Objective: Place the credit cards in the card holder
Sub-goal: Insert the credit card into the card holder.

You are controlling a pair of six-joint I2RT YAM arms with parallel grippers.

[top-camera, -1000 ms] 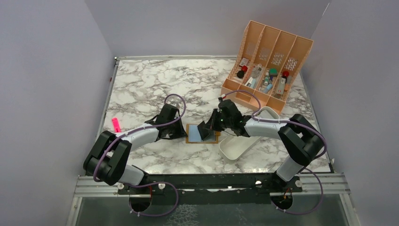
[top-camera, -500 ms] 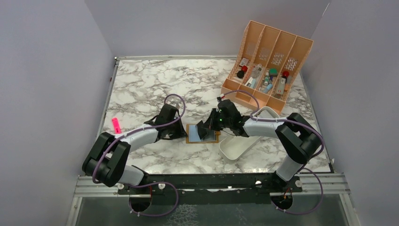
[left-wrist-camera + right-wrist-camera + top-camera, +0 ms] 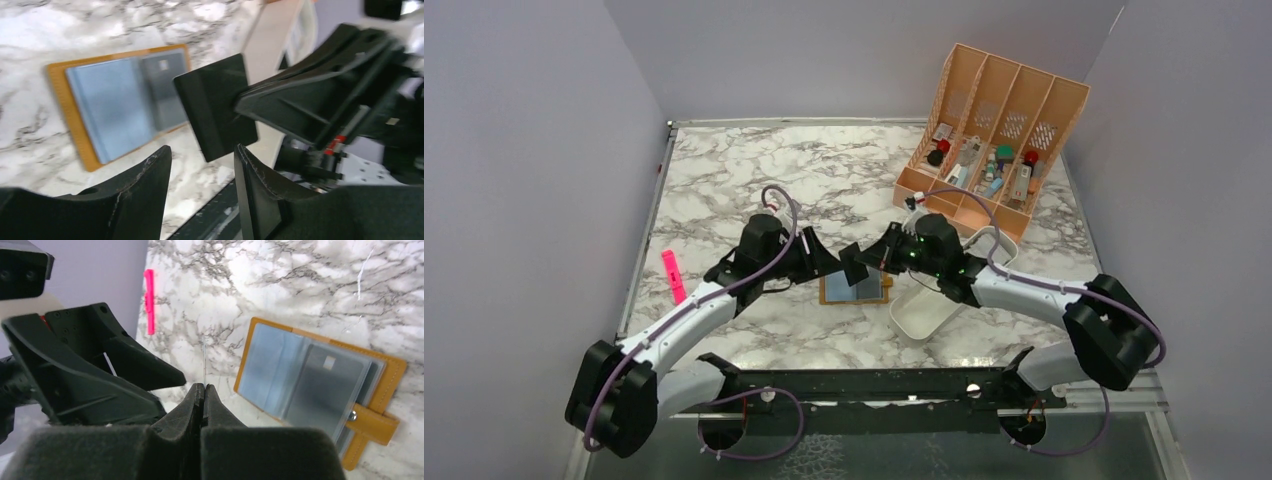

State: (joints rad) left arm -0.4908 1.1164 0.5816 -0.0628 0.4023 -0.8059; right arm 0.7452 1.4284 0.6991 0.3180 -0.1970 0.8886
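The dark credit card's other edge must stay free to enter the card holder's pocket, so my left gripper will next grab the card's free edge opposite my right gripper.
The card holder [image 3: 856, 291] lies open on the marble, mustard-orange with blue-grey inner pockets [image 3: 107, 105]. A grey credit card [image 3: 325, 390] with a small chip sits in its right pocket. My right gripper [image 3: 204, 386] is shut on another credit card [image 3: 215, 107], which looks dark and stands on edge above the holder's left side [image 3: 854, 264]. In the right wrist view that card [image 3: 204, 360] shows only as a thin line. My left gripper [image 3: 202, 147] is open just short of this card, and nothing lies between its fingers [image 3: 829, 262].
A white oblong tray [image 3: 934, 305] lies right of the holder, under the right arm. The peach slotted organiser [image 3: 999, 125] stands at the back right. A pink marker [image 3: 671, 273] lies near the table's left edge [image 3: 149, 300].
The left gripper has lifted off the table beside the holder and opened. Both arms have risen, and the right gripper has carried its card up and slightly back.
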